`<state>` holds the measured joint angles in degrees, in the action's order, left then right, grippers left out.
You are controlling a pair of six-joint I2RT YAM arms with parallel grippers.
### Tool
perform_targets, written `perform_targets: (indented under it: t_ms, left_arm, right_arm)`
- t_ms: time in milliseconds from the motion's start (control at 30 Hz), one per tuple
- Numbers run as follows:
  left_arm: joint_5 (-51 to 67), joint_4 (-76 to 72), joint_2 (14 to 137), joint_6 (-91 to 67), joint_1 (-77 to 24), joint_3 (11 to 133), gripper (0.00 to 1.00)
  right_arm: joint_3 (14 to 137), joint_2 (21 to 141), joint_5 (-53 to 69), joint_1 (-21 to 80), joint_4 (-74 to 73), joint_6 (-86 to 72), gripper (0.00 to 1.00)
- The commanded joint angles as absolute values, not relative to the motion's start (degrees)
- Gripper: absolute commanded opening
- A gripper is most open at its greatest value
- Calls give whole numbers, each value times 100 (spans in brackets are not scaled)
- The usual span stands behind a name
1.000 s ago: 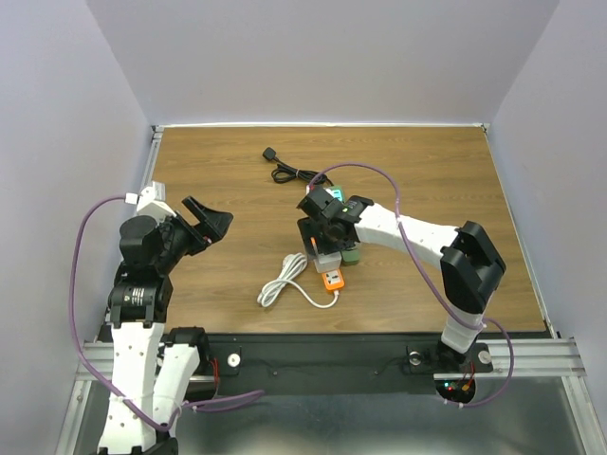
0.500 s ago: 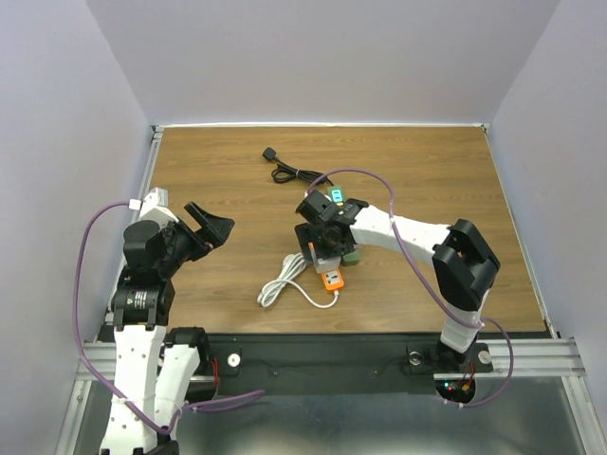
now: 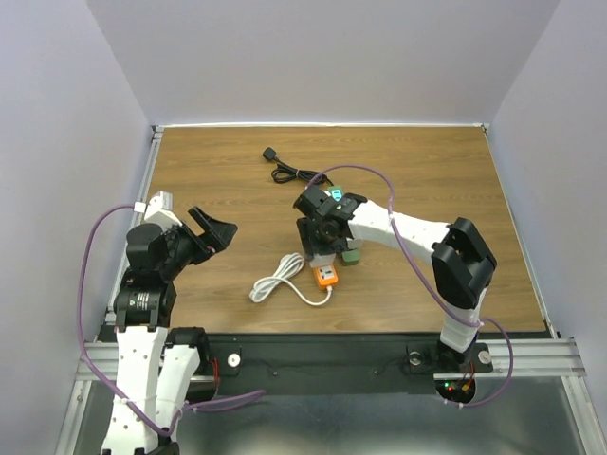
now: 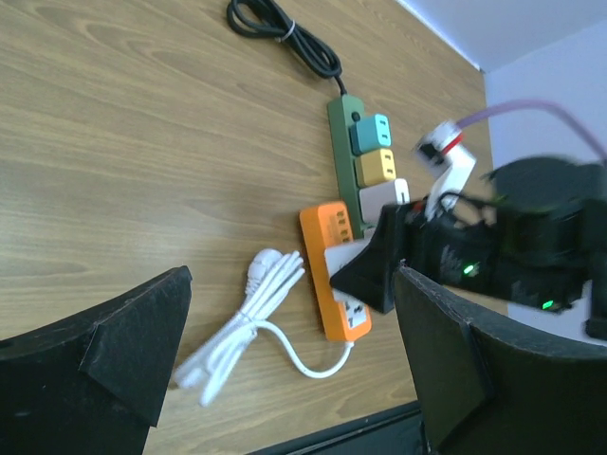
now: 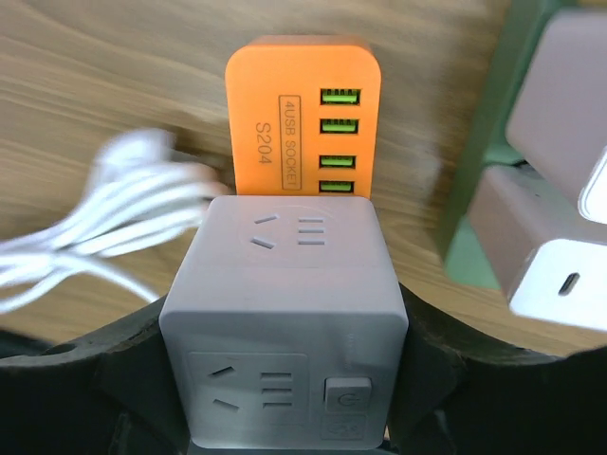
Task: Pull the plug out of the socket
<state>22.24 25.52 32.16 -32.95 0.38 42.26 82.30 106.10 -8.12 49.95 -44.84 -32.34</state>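
The orange block will come next: my left gripper will grab it by its cord end, which is free of the white cube plug (image 5: 289, 313), to pull the block off.
The dark-green power strip (image 3: 351, 255) lies mid-table; in the left wrist view (image 4: 341, 142) it carries a teal, a yellow and a white adapter. Just left of it lies an orange USB socket block (image 3: 326, 276) (image 5: 303, 123) with a white cord. My right gripper (image 3: 321, 245) (image 5: 285, 379) is shut on a white cube plug (image 5: 289, 313) (image 4: 343, 258) that sits on the orange block. My left gripper (image 3: 213, 230) (image 4: 289, 280) is open and empty, held above the table's left side.
A coiled white cord (image 3: 275, 284) (image 4: 251, 308) runs from the orange block toward the front edge. The green strip's black cord (image 3: 289, 172) (image 4: 285, 38) is bundled toward the back. White adapters (image 5: 560, 104) sit right of the cube.
My right gripper, the white cube, the orange block and the white cord have shifted slightly left. My left arm has dropped a little and stays open.
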Motion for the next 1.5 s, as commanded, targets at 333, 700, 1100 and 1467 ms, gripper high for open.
perform_targets:
  t_ms: [333, 700, 1100, 1467]
  left_arm:
    - [3173, 2092, 2997, -2663, 17, 3665, 99]
    - [3279, 1810, 3611, -2347, -536, 3797, 99]
    - [2382, 1626, 4807, -1986, -1222, 4359, 99]
    - [2637, 1266, 5264, -2127, -1687, 4324, 88]
  right_arm:
    - [10072, 10415, 421, 4931, -3297, -5914, 1]
    - [9510, 10292, 1547, 4869, -2118, -6539, 1]
    - [9536, 10230, 1793, 4869, -2004, -6399, 0]
    - [9562, 10266, 1811, 4887, -1925, -6346, 0]
